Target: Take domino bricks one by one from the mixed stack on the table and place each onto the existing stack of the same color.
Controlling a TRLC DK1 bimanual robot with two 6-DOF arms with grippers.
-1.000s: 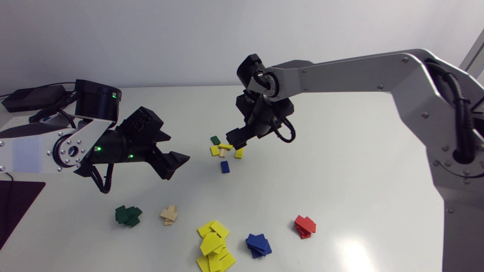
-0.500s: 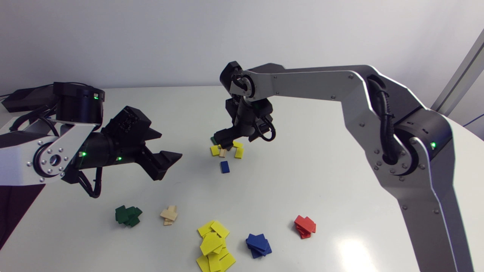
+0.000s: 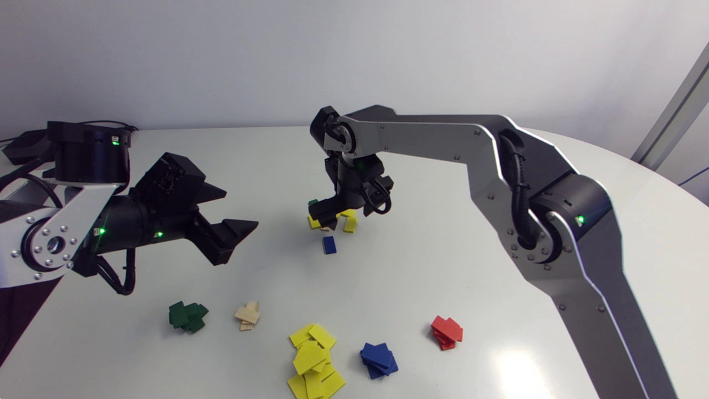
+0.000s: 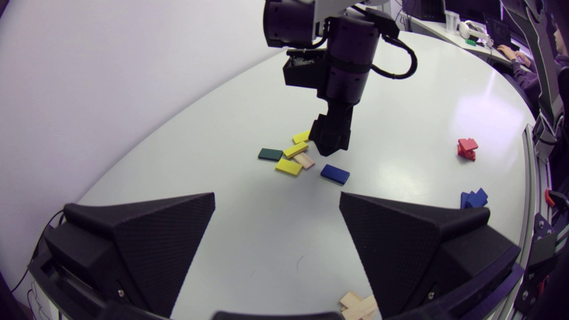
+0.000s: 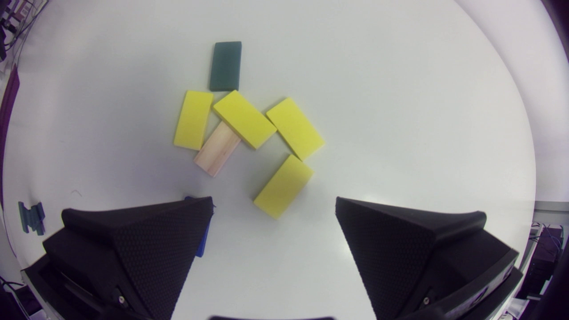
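The robot's right gripper will next pick up the yellow brick by its long edges to add it to the existing yellow stack [image 3: 312, 362].
The mixed pile [image 3: 332, 221] lies mid-table: several yellow bricks, a wooden brick [image 5: 217, 149], a dark green brick [image 5: 226, 66] and a blue brick [image 3: 329, 244] a little apart. My right gripper [image 3: 324, 213] hangs just over the pile, open and empty. In the right wrist view, one yellow brick [image 5: 283, 186] lies just ahead of the gap in the right gripper [image 5: 274, 201], and the blue brick [image 5: 203, 235] is half hidden behind one finger. My left gripper [image 3: 238, 244] is open and empty above the table, left of the pile.
Sorted stacks line the front of the table: green [image 3: 188, 316], wooden [image 3: 247, 316], yellow [image 3: 313, 360], blue [image 3: 379, 359] and red [image 3: 446, 332]. The right arm's long links span the table from the right edge to the centre.
My right gripper has moved left and down onto the mixed pile, staying open. My left arm has drawn back a little to the left.
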